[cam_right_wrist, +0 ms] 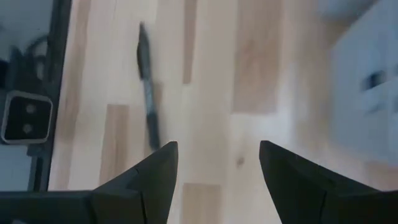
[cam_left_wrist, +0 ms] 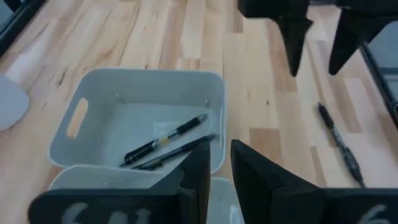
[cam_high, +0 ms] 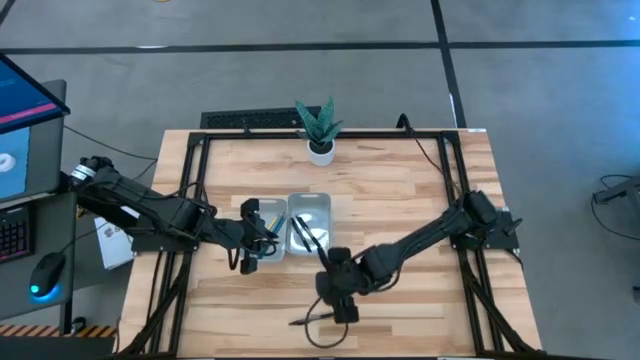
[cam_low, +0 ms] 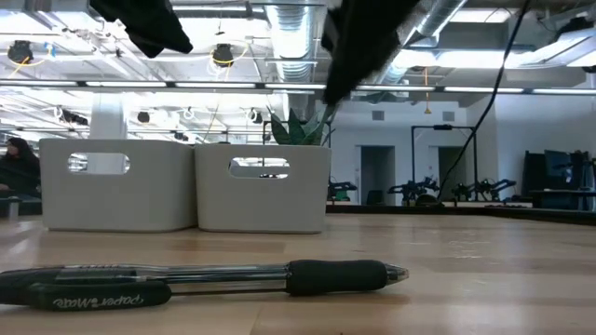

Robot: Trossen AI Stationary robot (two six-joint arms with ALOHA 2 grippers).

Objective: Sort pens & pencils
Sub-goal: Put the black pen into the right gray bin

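My right gripper grabs the black pen by its grip section next, to sort it in with the pens in the white tray (cam_high: pixel 310 222).
One black pen (cam_high: pixel 315 317) lies flat on the wood near the table's near edge; it also shows in the low view (cam_low: pixel 205 279), the right wrist view (cam_right_wrist: pixel 147 93) and the left wrist view (cam_left_wrist: pixel 339 146). My right gripper (cam_high: pixel 341 300) hovers open just above and beside it, touching nothing (cam_right_wrist: pixel 217 163). Two more black pens (cam_left_wrist: pixel 168 144) lie in the right-hand white tray (cam_high: pixel 310 222). My left gripper (cam_high: pixel 250 250) hangs over the left-hand tray (cam_high: pixel 262 228) with only a narrow gap between its fingers (cam_left_wrist: pixel 219 163) and nothing in it. It hides most of that tray's contents, but the coloured pencils can partly be made out.
A small potted plant (cam_high: pixel 320 130) stands at the table's far edge behind the trays. Black frame rails (cam_high: pixel 190 190) run along the table's left and right sides. Bare wood lies to the right of the trays and along the near edge around the pen.
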